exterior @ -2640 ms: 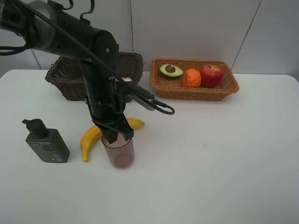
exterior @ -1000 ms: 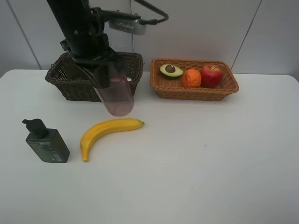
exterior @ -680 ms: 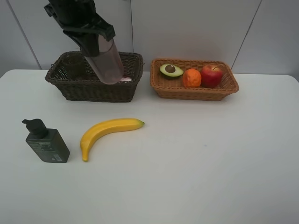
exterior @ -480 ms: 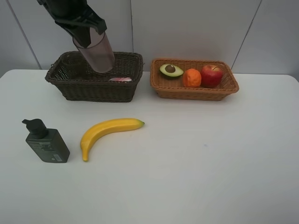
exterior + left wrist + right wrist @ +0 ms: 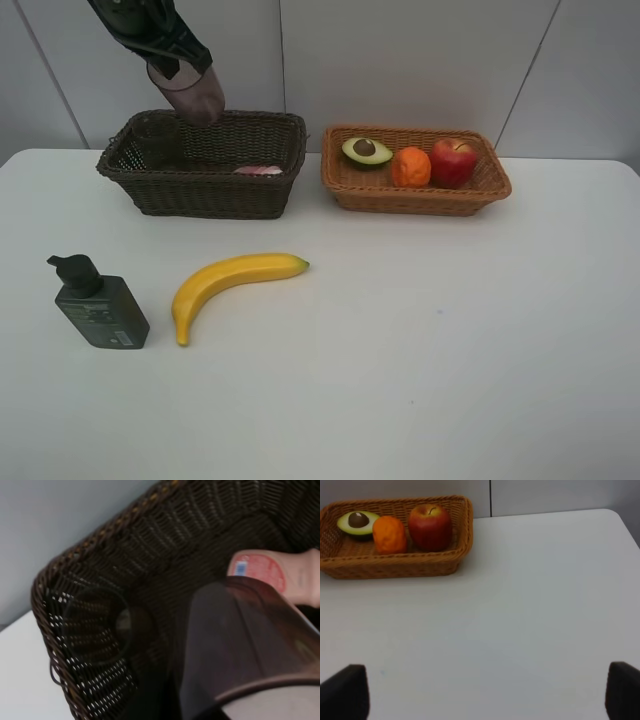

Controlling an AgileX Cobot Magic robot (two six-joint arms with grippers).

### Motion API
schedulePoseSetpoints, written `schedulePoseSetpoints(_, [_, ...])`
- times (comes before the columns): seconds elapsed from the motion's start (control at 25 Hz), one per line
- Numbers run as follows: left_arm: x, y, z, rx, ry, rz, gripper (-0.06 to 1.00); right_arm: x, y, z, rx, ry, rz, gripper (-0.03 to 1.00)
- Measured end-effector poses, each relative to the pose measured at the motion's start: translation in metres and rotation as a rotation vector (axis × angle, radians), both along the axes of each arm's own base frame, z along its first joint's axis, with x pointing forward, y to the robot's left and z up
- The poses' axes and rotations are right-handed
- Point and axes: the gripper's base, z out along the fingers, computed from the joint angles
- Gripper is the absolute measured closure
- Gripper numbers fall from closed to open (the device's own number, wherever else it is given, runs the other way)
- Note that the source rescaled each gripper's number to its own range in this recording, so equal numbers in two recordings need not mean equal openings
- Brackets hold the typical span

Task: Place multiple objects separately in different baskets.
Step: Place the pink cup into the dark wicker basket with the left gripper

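Note:
The tilted cup hangs above the dark brown basket's rim in the high view, so my left gripper should keep holding it and lower it about 10 cm into the basket first, before letting go.
My left gripper (image 5: 173,62) is shut on a translucent brownish-pink cup (image 5: 189,93), tilted in the air over the back of the dark brown basket (image 5: 200,196). The left wrist view shows this cup (image 5: 240,645) above the basket's inside, where a second cup (image 5: 97,625) stands in a corner and the pink bottle (image 5: 272,575) lies. The banana (image 5: 235,280) and the dark green pump bottle (image 5: 96,305) rest on the table. The light basket (image 5: 420,200) holds the avocado (image 5: 365,150), orange (image 5: 410,167) and apple (image 5: 453,162). My right gripper (image 5: 482,700) is open over bare table.
The white table (image 5: 450,350) runs up to a grey wall behind both baskets. The right wrist view shows the light basket (image 5: 390,567) far ahead and the table's edge at the right side.
The left gripper has carried the cup up and toward the back left, from in front of the dark basket to above its rear part. The right gripper has stayed put.

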Motion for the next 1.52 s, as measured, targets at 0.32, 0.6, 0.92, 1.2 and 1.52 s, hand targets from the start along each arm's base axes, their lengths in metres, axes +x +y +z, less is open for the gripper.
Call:
schedulePoseSetpoints(0.32, [0.026, 0.005, -0.043, 0.061, 0.006, -0.058, 0.94, 0.000, 0.000, 0.000, 0.000, 0.000, 0.000, -0.03])
schedulePoseSetpoints(0.6, [0.042, 0.012, -0.072, 0.077, 0.007, -0.070, 0.94, 0.000, 0.000, 0.000, 0.000, 0.000, 0.000, -0.03])
schedulePoseSetpoints(0.92, [0.048, 0.016, -0.080, 0.073, -0.003, -0.063, 0.94, 0.000, 0.000, 0.000, 0.000, 0.000, 0.000, -0.03])
schedulePoseSetpoints(1.2, [0.052, 0.023, -0.092, 0.080, 0.017, -0.049, 0.94, 0.000, 0.000, 0.000, 0.000, 0.000, 0.000, -0.03])
schedulePoseSetpoints(1.52, [0.053, 0.025, -0.095, 0.080, 0.023, -0.045, 0.94, 0.000, 0.000, 0.000, 0.000, 0.000, 0.000, -0.03])
